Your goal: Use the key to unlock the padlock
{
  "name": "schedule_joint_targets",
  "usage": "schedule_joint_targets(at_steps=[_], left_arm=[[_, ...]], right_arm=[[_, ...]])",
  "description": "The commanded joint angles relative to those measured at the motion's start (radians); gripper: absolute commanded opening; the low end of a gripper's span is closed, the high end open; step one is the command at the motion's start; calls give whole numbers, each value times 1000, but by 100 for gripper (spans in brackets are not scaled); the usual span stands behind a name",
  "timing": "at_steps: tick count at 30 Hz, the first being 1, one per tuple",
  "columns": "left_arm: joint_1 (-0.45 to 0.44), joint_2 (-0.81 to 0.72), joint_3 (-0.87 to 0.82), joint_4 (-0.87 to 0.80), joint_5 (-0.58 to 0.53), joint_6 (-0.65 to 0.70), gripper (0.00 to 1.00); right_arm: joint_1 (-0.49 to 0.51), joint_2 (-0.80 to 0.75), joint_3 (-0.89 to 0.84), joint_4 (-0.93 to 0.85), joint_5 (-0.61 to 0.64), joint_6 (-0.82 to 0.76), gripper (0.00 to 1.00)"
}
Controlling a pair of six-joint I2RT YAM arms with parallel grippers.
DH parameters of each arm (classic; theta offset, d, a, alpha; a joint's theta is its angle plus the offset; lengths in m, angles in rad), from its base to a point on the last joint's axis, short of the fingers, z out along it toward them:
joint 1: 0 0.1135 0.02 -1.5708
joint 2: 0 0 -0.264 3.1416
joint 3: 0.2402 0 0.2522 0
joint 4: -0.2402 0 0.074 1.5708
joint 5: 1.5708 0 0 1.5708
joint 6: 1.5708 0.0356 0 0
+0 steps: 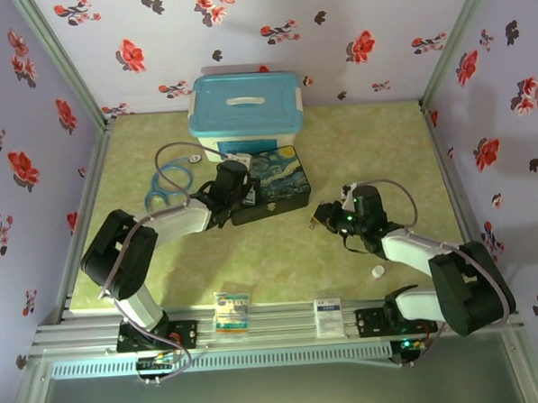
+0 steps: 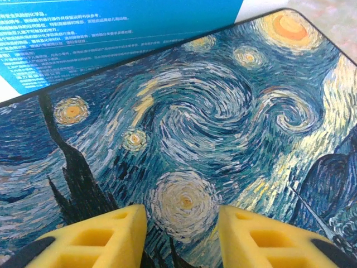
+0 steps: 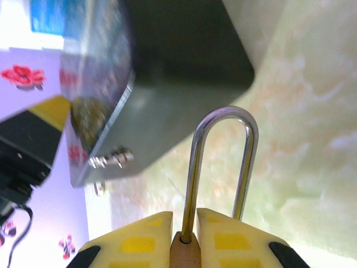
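The silver shackle (image 1: 313,224) is raised. My right gripper keeps hold of the padlock from here until the padlock is lower.
My right gripper (image 3: 186,231) is shut on the padlock's brass body (image 3: 185,255). The padlock's silver shackle (image 3: 195,162) sticks out ahead of the fingertips, above the green tabletop. In the top view this gripper (image 1: 327,218) is just right of the dark starry-night box (image 1: 282,190). The box's front side with a small metal hasp (image 3: 111,158) is close ahead on the left. My left gripper (image 2: 182,231) is open, its yellow fingers (image 2: 114,237) hovering over the painted lid (image 2: 189,128) with nothing between them. The key is out of view.
A blue-lidded white bin (image 1: 244,106) stands behind the starry box. A blue tube loop (image 1: 169,181) lies left of the box. A small white cap (image 1: 378,271) sits at the front right. Two small cards (image 1: 231,310) rest on the near rail.
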Motion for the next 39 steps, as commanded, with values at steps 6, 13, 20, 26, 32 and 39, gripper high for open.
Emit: schedule_joint_targets(at_steps=[6,13,20,26,32,39], left_arm=[[18,-98,61,-225,33,25,63],[18,-213,-34,-210,73,-73,66],[19,-271,-115,-220,76,-114,67],[22,-315,-147,-205,78,-139,69],[22,-312,-161,-192,80,-151,69],[22,-324,-170,-189,87,-165,69]], right_arm=[[-20,90,180,-473,-119,-326,0],[-57,174,245,-656,2,-435,0],[-56,218,285,-734,119,-474,14],[-56,207,296,-758,183,-484,28],[-55,228,309,-761,191,-496,32],[-33,163,348,-823,249,-503,39]])
